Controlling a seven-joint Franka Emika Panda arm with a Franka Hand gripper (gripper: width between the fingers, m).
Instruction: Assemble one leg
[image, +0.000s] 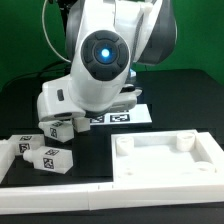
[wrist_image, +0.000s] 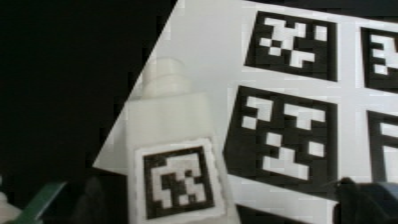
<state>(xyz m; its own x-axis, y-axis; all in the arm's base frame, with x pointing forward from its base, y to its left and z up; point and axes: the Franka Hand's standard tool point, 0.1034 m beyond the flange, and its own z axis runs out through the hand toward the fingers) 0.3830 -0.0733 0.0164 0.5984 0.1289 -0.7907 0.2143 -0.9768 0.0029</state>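
My fingers are low on both sides of the leg's tagged body (image: 82, 124) (wrist_image: 178, 180), so my gripper closes on the leg next.
In the wrist view a white leg (wrist_image: 178, 150) with a black-and-white tag on its face lies half on the marker board (wrist_image: 302, 100) and half on the black table. My gripper (wrist_image: 199, 208) is open above it. One fingertip (wrist_image: 32, 205) and the other (wrist_image: 365, 198) stand wide on either side of the leg and do not touch it. In the exterior view this leg (image: 65, 127) lies by the marker board's corner under my wrist, and the arm's body hides the fingers. Three more legs (image: 48, 157) lie on the exterior view's left.
The large white tabletop (image: 165, 160) with raised corner blocks lies on the exterior view's right front. A white rail (image: 55, 190) runs along the front edge. The marker board (image: 125, 115) lies behind, partly under the arm.
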